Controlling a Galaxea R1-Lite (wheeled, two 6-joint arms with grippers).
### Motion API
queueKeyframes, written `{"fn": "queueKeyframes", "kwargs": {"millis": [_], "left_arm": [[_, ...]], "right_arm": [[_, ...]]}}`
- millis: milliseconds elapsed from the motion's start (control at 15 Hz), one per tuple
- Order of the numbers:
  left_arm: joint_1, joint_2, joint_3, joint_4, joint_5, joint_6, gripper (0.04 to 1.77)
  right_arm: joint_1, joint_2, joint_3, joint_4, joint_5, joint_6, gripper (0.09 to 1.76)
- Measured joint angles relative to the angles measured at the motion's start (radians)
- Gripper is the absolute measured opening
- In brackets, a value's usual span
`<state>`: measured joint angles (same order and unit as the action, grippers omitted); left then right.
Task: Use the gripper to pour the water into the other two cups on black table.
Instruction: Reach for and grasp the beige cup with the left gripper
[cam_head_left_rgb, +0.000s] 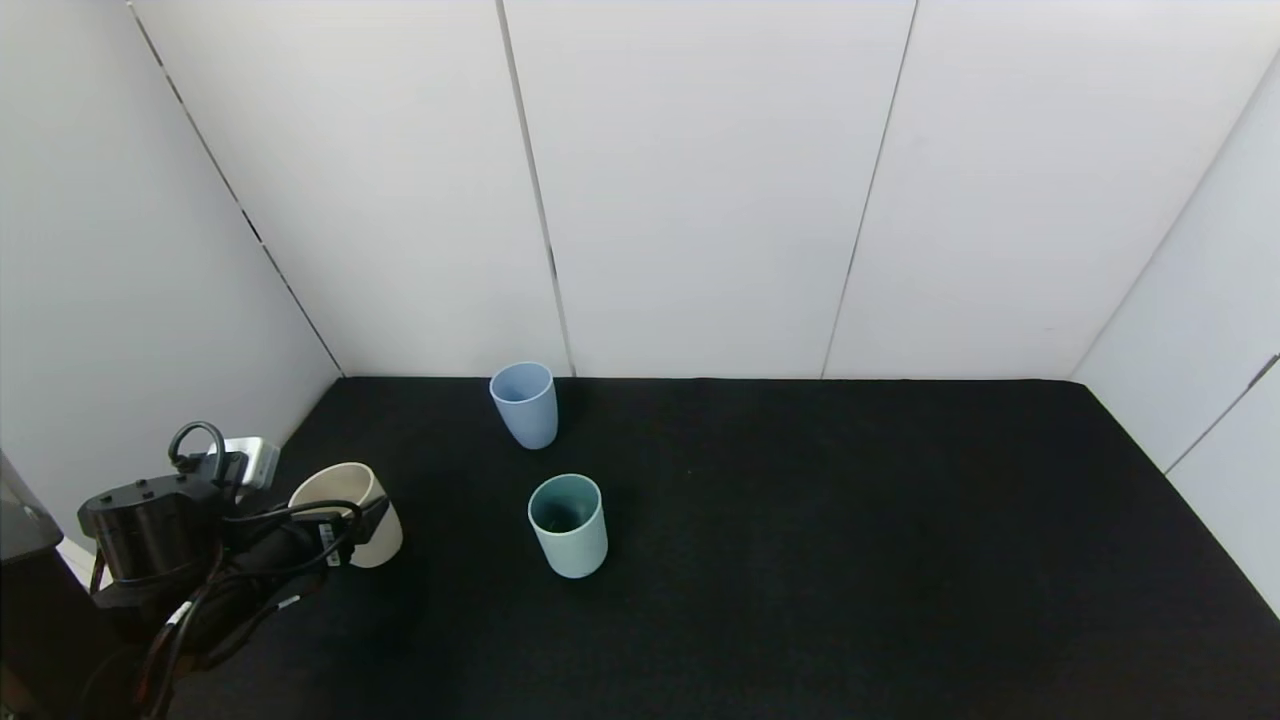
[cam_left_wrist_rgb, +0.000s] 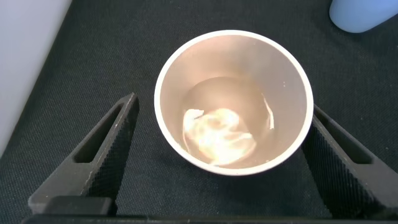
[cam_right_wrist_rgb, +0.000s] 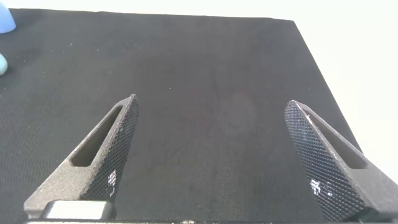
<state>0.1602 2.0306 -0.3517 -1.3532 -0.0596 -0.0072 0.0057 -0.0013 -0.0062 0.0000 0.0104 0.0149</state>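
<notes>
The fingers of my left gripper reach down around the beige cup (cam_head_left_rgb: 378, 540) below the cup's rim, so my left gripper closes on it next.
A beige cup (cam_head_left_rgb: 378, 540) with water in it stands on the black table (cam_head_left_rgb: 850, 550) at the near left. My left gripper (cam_head_left_rgb: 340, 525) is open, one finger on each side of the beige cup (cam_left_wrist_rgb: 233, 56). In the left wrist view (cam_left_wrist_rgb: 222, 102), one finger is at the rim and the other stands apart. The periwinkle blue cup (cam_head_left_rgb: 525, 405) stands upright near the back wall. The teal cup (cam_head_left_rgb: 568, 525) stands upright in front of it, to the right of the beige cup. My right gripper (cam_right_wrist_rgb: 211, 102) is open and empty over bare table, out of the head view.
White wall panels close the table at the back and on both sides. A small white-grey box (cam_head_left_rgb: 252, 458) is mounted at the wrist of my left arm. The blue cup's edge shows in the left wrist view (cam_left_wrist_rgb: 360, 15).
</notes>
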Motion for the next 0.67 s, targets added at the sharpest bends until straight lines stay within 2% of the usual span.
{"fn": "queueKeyframes", "kwargs": {"millis": [67, 200, 267, 667], "left_arm": [[0.000, 0.001, 0.001, 0.000, -0.001, -0.001, 1.72], [0.000, 0.003, 0.003, 0.000, -0.002, 0.000, 1.37], [0.000, 0.003, 0.003, 0.000, -0.001, 0.000, 1.30], [-0.001, 0.005, 0.000, -0.001, -0.001, 0.002, 1.25]], "right_arm": [[0.000, 0.000, 0.000, 0.000, 0.000, 0.000, 1.71], [0.000, 0.000, 0.000, 0.000, 0.000, 0.000, 1.71], [0.000, 0.000, 0.000, 0.000, 0.000, 0.000, 1.71], [0.000, 0.000, 0.000, 0.000, 0.000, 0.000, 1.71]]}}
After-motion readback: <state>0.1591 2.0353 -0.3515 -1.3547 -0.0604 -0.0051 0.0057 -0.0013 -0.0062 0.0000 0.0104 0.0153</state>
